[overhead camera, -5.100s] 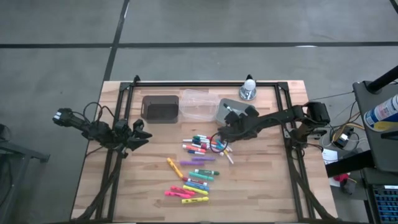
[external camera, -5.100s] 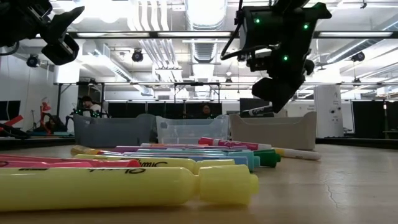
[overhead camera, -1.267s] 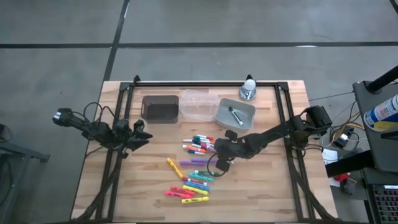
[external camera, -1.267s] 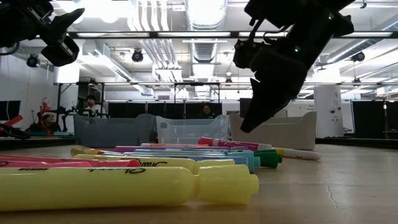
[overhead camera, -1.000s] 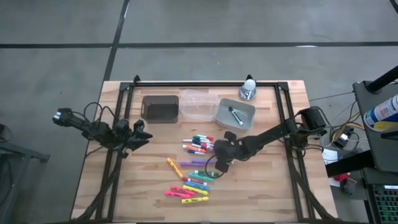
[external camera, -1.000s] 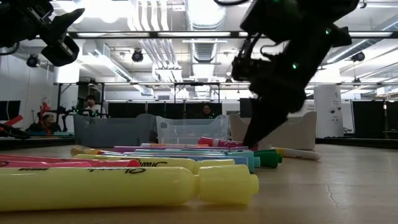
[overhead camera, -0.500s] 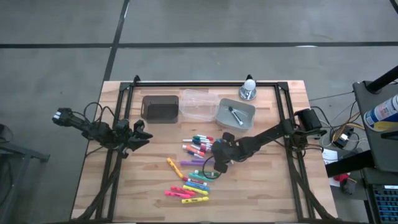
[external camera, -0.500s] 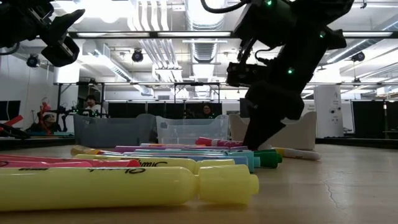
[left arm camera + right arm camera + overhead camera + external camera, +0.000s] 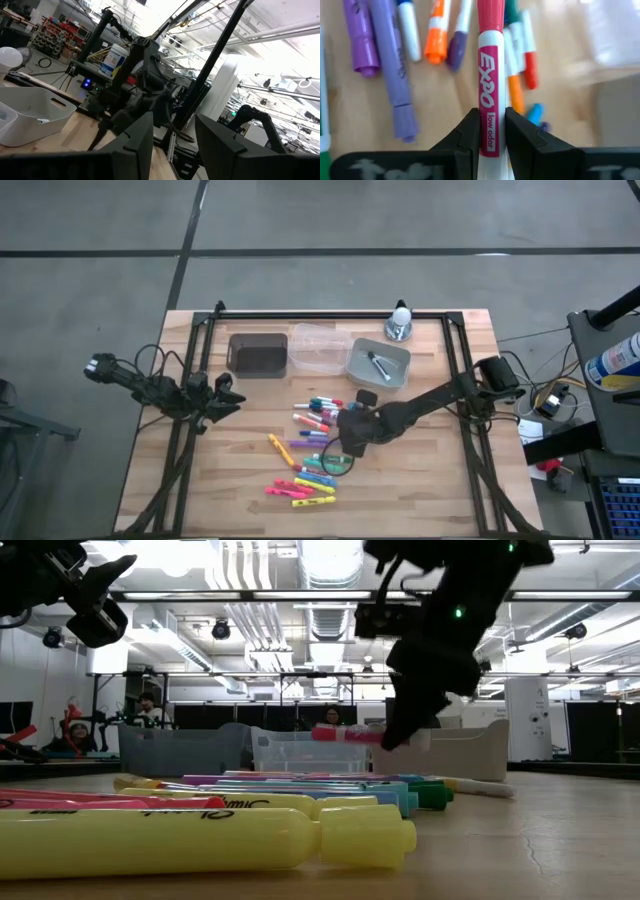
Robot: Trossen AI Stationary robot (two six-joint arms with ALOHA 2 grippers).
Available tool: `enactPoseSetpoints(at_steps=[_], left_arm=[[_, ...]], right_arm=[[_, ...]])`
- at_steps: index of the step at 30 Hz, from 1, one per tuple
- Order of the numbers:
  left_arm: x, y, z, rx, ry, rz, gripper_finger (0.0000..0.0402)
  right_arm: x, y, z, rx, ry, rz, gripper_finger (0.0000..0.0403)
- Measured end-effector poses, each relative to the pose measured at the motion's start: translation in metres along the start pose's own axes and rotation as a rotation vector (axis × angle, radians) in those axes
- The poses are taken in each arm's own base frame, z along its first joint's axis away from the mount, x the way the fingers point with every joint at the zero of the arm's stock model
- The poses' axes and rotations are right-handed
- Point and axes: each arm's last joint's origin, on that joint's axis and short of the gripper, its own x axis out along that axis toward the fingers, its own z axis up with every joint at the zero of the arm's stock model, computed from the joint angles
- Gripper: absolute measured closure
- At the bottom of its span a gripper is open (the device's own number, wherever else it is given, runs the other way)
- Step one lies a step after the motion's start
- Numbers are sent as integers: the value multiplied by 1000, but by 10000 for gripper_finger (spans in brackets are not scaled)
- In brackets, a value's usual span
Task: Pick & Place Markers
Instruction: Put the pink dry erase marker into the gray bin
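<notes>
My right gripper keeps holding the pink-capped marker for now and should first move about 17 cm across, over to the grey bin, and about 2 cm up: the marker is over the pile, so opening now would miss.
A pile of markers (image 9: 315,450) lies on the wooden table, some white-bodied with coloured caps, others solid yellow, pink, green or purple. My right gripper (image 9: 343,438) hangs over the pile's right side, shut on a white marker with a pink cap (image 9: 350,734), also seen between the fingers (image 9: 489,100). One more marker (image 9: 377,366) lies in the grey bin (image 9: 392,376). My left gripper (image 9: 225,398) waits at the table's left side, raised, open and with nothing in it (image 9: 175,145). My right gripper pinches the marker's white barrel (image 9: 488,122), at its printed label behind the pink cap, between its two fingers (image 9: 469,132). They come slanting down from the table's right. The marker is lifted clear of the pile and lies about level, its cap (image 9: 335,733) sticking out ahead.
Three bins stand in a row at the far side: a dark one (image 9: 258,354), a clear one (image 9: 320,348) and the grey one. A white bulb-shaped thing (image 9: 401,320) stands behind the grey bin. A black frame (image 9: 330,314) rims the table.
My right gripper has reached down to the pile's right side, taken hold of the pink-capped marker that lay on top, and risen with it. The marker now hangs level, clear above the other markers, a few of which have been nudged out of place.
</notes>
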Motion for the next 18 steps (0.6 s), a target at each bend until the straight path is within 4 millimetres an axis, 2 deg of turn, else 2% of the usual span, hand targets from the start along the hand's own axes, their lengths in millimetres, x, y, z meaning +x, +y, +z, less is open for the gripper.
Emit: enactPoseSetpoints(at_steps=[9,14,18], left_arm=[[0,0,0,0,0,0,262],[0,0,0,0,0,0,262],[0,0,0,0,0,0,262]], right_arm=[[-32,-6,13,-33,-54,-312,338],[-39,-20,5,27,-22,-478,338],[-38,-32,-5,68,0,-582,338]])
